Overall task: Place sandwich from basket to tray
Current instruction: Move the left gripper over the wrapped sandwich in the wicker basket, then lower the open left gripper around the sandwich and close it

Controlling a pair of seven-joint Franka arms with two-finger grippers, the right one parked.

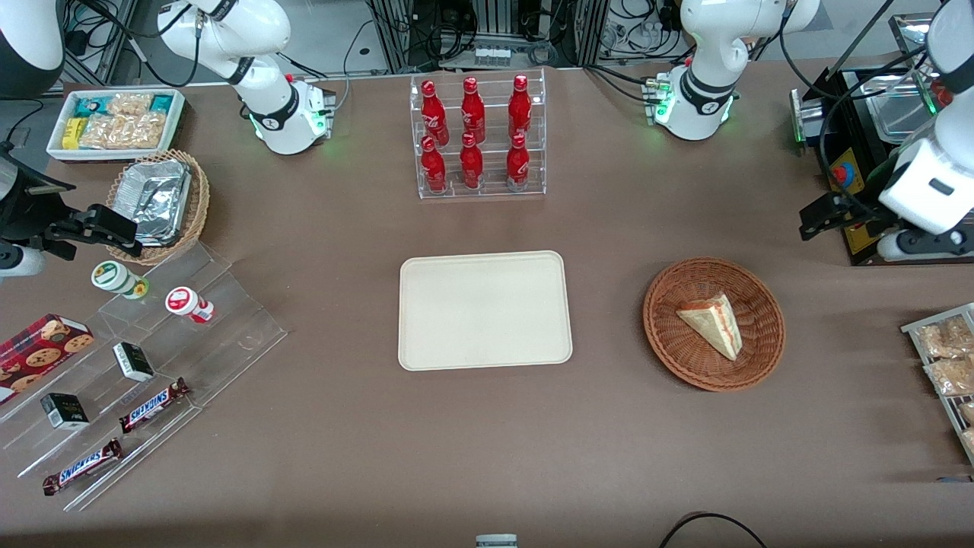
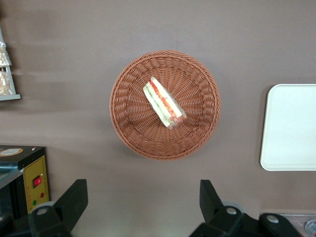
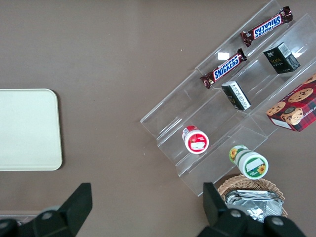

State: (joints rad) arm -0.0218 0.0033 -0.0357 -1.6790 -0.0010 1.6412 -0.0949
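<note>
My left gripper next needs to grab the sandwich, across its wedge body [image 1: 712,323], to move it from the basket onto the tray [image 1: 485,310].
The sandwich [image 1: 713,323], a white bread wedge with red and green filling, lies in the reddish-brown wicker basket [image 1: 673,346] toward the working arm's end of the table. The cream tray [image 1: 485,310] sits bare at the table's middle, beside the basket. The left gripper [image 1: 816,217] hangs above the table, farther from the front camera than the basket and apart from it. It is open and empty. In the left wrist view the sandwich [image 2: 164,102] lies in the basket [image 2: 197,136], the tray's edge [image 2: 291,128] shows, and the gripper [image 2: 142,200] has its jaws spread wide.
A clear rack of red bottles [image 1: 478,135] stands farther from the camera than the tray. A black box with a red button [image 1: 847,176] sits by the gripper. A rack of snack packets [image 1: 947,365] lies at the working arm's end. Acrylic shelves [image 1: 152,365] stand toward the parked arm's end.
</note>
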